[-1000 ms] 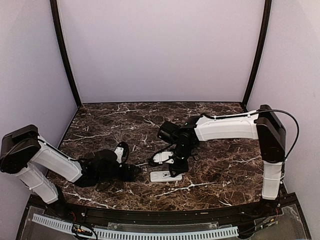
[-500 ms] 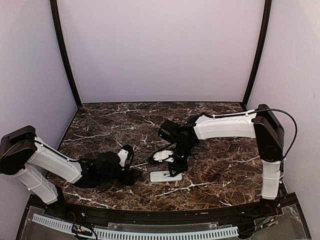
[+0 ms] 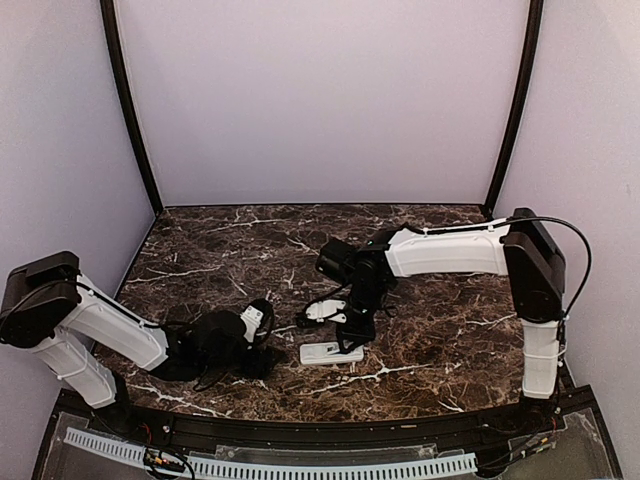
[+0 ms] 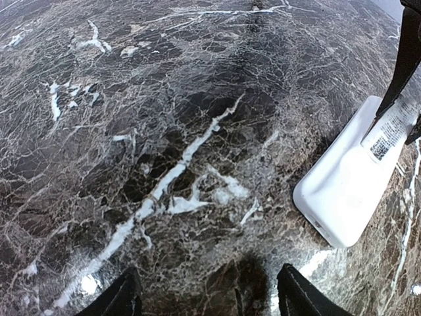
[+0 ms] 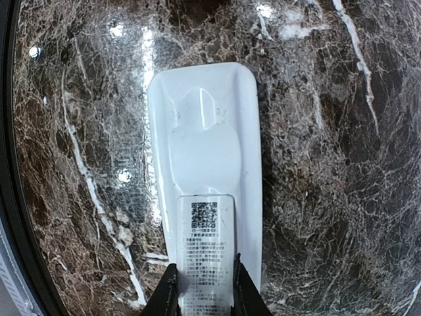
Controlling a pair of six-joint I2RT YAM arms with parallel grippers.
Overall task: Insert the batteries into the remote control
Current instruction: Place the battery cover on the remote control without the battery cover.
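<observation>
The right gripper should open, because the thin white cover piece lies lengthwise against the remote's back and would rest there.
The white remote control (image 3: 322, 352) lies face down near the table's front middle, and shows in the left wrist view (image 4: 345, 191) and the right wrist view (image 5: 204, 125). My right gripper (image 5: 204, 276) points down over its near end, shut on a thin white cover piece with a printed label (image 5: 206, 250) that rests against the remote's back. My left gripper (image 4: 207, 276) stands open low over bare marble just left of the remote, with nothing between its fingers. The batteries are out of view.
Dark marble table (image 3: 450, 320) with white veins, enclosed by pale walls and two black posts at the back. The left arm (image 3: 110, 325) lies low along the front left edge. The right arm (image 3: 450, 252) reaches in from the right.
My left gripper has moved slightly toward the table's front edge and its jaws have narrowed a little. The right gripper, cover and remote have stayed put.
</observation>
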